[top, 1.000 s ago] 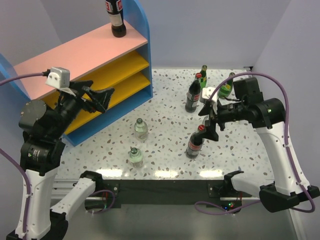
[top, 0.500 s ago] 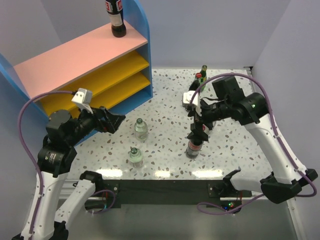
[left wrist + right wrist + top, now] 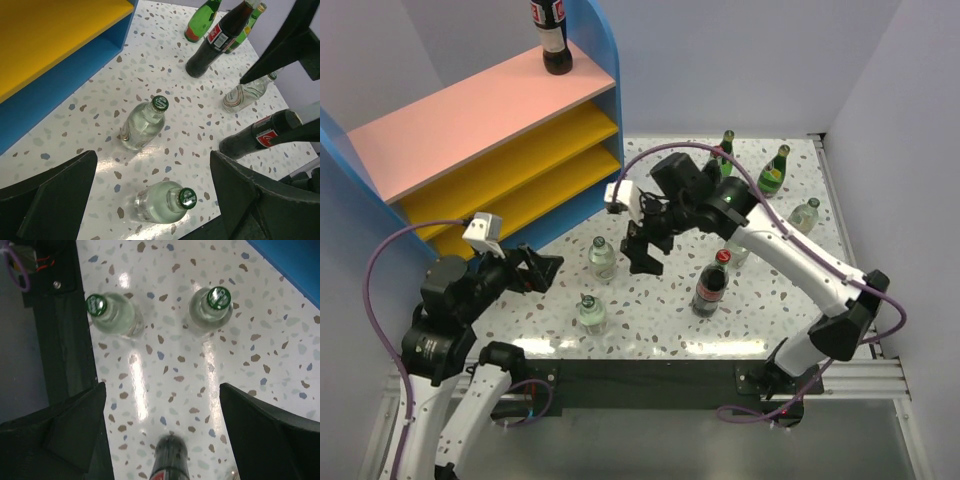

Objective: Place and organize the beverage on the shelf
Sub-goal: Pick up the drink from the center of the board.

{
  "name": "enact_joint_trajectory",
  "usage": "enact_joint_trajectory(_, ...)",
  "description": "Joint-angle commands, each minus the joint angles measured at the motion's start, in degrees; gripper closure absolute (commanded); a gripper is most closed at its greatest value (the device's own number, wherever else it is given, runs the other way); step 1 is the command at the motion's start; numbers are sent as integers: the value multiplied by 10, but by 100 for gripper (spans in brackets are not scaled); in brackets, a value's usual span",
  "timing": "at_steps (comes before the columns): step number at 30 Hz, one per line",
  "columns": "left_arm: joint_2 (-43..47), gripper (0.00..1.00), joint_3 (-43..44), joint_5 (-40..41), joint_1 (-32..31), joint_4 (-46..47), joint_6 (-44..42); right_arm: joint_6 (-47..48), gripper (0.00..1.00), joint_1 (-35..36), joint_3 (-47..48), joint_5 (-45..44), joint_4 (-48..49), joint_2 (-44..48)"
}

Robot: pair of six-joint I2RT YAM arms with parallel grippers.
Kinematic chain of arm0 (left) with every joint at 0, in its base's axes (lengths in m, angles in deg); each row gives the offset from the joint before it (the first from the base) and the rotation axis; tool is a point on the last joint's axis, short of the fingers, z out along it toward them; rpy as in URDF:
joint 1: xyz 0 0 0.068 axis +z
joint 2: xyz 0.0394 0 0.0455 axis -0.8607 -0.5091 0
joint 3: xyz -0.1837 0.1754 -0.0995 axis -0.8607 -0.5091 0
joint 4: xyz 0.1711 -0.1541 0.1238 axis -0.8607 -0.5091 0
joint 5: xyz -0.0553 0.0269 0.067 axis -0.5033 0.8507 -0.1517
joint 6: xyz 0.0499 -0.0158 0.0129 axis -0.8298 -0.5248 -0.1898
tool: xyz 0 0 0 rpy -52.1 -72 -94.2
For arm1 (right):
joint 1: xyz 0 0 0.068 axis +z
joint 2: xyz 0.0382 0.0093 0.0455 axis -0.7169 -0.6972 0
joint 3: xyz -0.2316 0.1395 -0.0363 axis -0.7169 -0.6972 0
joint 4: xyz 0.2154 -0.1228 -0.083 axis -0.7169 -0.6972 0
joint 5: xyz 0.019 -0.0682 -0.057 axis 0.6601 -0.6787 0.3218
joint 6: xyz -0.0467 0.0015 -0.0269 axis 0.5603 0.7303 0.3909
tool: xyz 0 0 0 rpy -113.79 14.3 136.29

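I will grip the farther clear bottle by its green-capped neck (image 3: 599,246) (image 3: 217,301) with my right gripper next. Its body then stays free to hand over to my left gripper.
The shelf (image 3: 440,125) stands at the back left, with one cola bottle (image 3: 555,40) on its pink top board. Two clear green-capped bottles (image 3: 602,258) (image 3: 590,312) stand on the table in front of it. A cola bottle (image 3: 710,284) stands right of them. My left gripper (image 3: 545,272) is open and empty, left of the clear bottles; in the left wrist view (image 3: 152,195) the nearer clear bottle (image 3: 160,202) lies below the open jaws. My right gripper (image 3: 642,252) is open and empty, just right of the farther clear bottle; it also shows in the right wrist view (image 3: 162,415).
Two green glass bottles (image 3: 773,170) (image 3: 727,145) and a clear bottle (image 3: 806,214) stand at the back right. Another cola bottle (image 3: 220,42) stands behind the right arm. The table's near edge (image 3: 650,350) runs just below the front bottles.
My left arm has come down from the shelf front to well above the table's near left. My right arm has swung left, away from the front cola bottle, to beside the clear bottles.
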Motion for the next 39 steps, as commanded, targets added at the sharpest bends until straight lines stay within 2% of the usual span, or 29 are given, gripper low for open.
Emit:
enact_joint_trajectory(1,36,0,-13,34,5,-19,25,-133,1,24,16,-87,121,-36)
enact_joint_trajectory(6,87,0,-25,57,5,-42,44,-177,1,45,22,-126,185,-98)
enact_joint_trajectory(14,93,0,-24,79,4,-53,47,-207,1,52,43,-161,212,-164)
enact_joint_trajectory(18,90,0,-25,82,5,-46,46,-207,5,57,38,-173,219,-177)
enact_joint_trajectory(25,85,0,-25,80,5,-36,42,-205,16,62,59,-189,224,-216)
enact_joint_trajectory(33,94,0,-30,80,4,-33,43,-202,38,64,60,-182,222,-229)
enact_joint_trajectory(39,94,0,-34,78,5,-28,42,-200,49,65,64,-183,222,-236)
